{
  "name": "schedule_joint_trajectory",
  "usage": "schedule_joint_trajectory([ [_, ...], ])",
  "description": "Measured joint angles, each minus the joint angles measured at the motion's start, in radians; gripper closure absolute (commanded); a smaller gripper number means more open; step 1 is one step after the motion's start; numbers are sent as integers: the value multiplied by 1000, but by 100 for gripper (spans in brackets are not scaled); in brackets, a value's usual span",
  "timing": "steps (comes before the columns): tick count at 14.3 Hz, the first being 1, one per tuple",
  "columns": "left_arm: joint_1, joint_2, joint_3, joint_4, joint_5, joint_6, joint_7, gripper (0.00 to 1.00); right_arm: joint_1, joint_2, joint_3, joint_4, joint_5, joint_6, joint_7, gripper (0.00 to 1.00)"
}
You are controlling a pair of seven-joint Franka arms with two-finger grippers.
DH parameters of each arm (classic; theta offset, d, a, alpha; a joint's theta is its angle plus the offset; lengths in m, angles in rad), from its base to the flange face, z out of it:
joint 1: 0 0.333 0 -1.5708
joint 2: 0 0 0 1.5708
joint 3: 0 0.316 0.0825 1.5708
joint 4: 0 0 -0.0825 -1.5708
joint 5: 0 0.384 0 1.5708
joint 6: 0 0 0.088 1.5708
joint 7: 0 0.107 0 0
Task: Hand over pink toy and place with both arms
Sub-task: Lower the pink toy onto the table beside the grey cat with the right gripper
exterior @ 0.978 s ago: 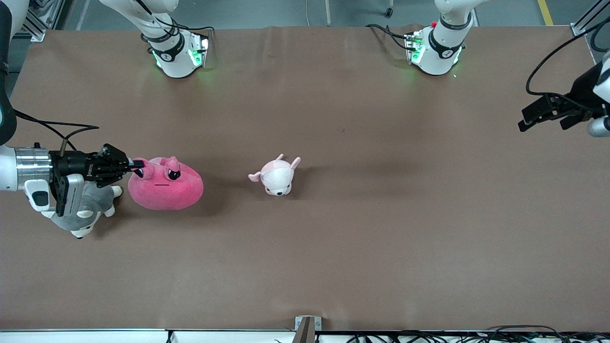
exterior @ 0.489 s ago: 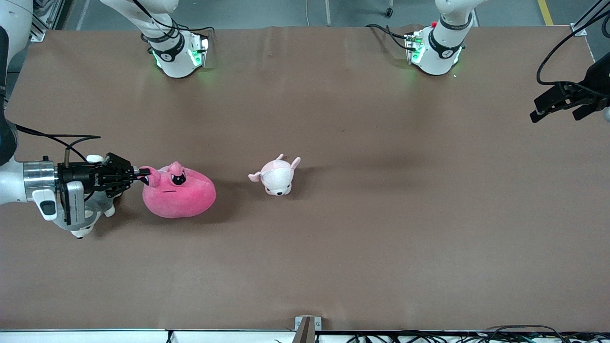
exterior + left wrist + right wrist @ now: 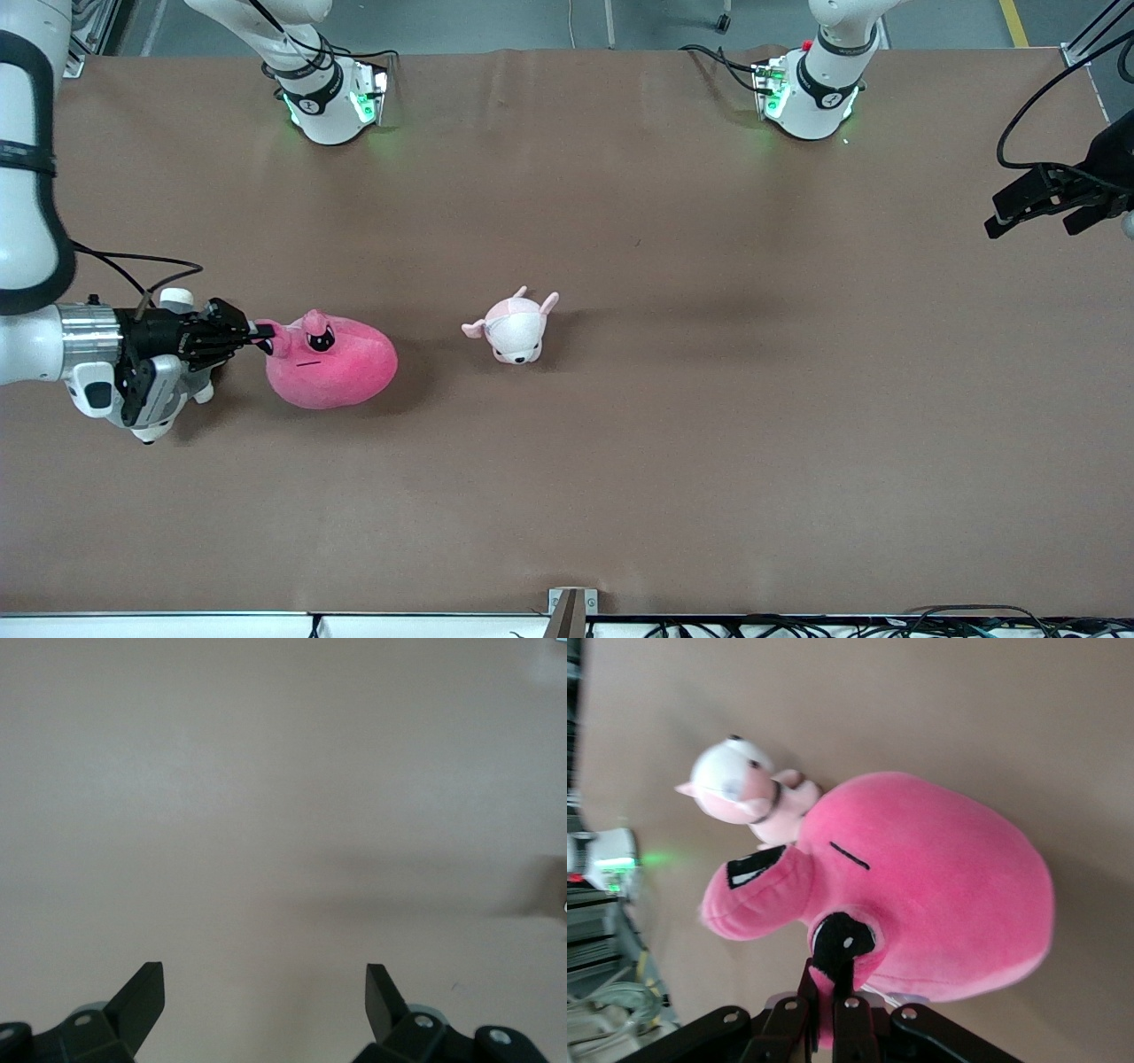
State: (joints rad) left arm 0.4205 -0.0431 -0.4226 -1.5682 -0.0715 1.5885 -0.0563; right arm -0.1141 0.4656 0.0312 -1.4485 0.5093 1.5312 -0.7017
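My right gripper should keep holding the toy for now and lower it about 8 cm before letting go, until it rests on the tabletop: in the front view the pink toy's lower edge (image 3: 335,405) hangs above the tabletop.
The pink toy (image 3: 335,369) is a round magenta plush with black eyes, toward the right arm's end of the table. My right gripper (image 3: 263,338) is shut on a stubby bump at the toy's top edge; the right wrist view shows the pink fabric pinched between the fingers (image 3: 829,1014) and the toy's body (image 3: 939,895) hanging past them. My left gripper (image 3: 1032,204) is up in the air over the left arm's end of the table, open and empty; in the left wrist view its gripper (image 3: 264,992) has only bare table between the tips.
A small pale pink-and-white animal plush (image 3: 515,327) lies mid-table, beside the pink toy; it also shows in the right wrist view (image 3: 744,788). A grey-and-white husky plush (image 3: 164,403) lies under the right arm's wrist. The brown table (image 3: 709,425) is bare elsewhere.
My right gripper has carried the pink toy toward mid-table, then eased slightly back. My left gripper has drawn back toward its end of the table.
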Motion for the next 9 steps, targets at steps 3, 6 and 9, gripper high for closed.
schedule_joint_trajectory([
  [3, 0, 0, 0, 10, 0, 0, 0, 0, 15, 1, -1, 0, -83, 16, 68, 100],
  [6, 0, 1, 0, 10, 0, 0, 0, 0, 16, 7, -2, -3, -104, 3, 128, 100],
  [9, -1, 1, -1, 10, 0, 0, 0, 0, 26, 17, 0, -4, -104, -46, 181, 100],
])
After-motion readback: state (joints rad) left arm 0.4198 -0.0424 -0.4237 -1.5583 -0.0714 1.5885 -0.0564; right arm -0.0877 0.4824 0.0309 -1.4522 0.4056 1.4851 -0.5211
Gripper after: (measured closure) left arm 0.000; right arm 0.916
